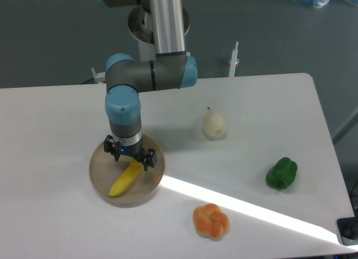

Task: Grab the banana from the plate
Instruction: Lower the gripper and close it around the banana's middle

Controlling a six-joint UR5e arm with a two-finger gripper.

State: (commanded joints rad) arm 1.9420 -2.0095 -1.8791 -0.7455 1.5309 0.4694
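Note:
My gripper should next pick up the banana from the plate (pixel 146 187), and it should grab the banana by its end nearer the plate's middle (pixel 135 165) to do that.
A bright yellow banana (pixel 124 180) lies slanted on the round beige plate (pixel 146 187) at the table's front left. My gripper (pixel 129 156) hangs straight down over the banana's upper end, low above the plate. Its two black fingers stand apart, one on each side of that end, so it is open. The banana's top tip is hidden under the gripper body.
A pale cream pear (pixel 214 126) stands right of the plate. A green pepper (pixel 281 174) sits further right, and an orange knotted bun (pixel 211 221) lies near the front edge. A bright strip of light crosses the table from the plate to the right front.

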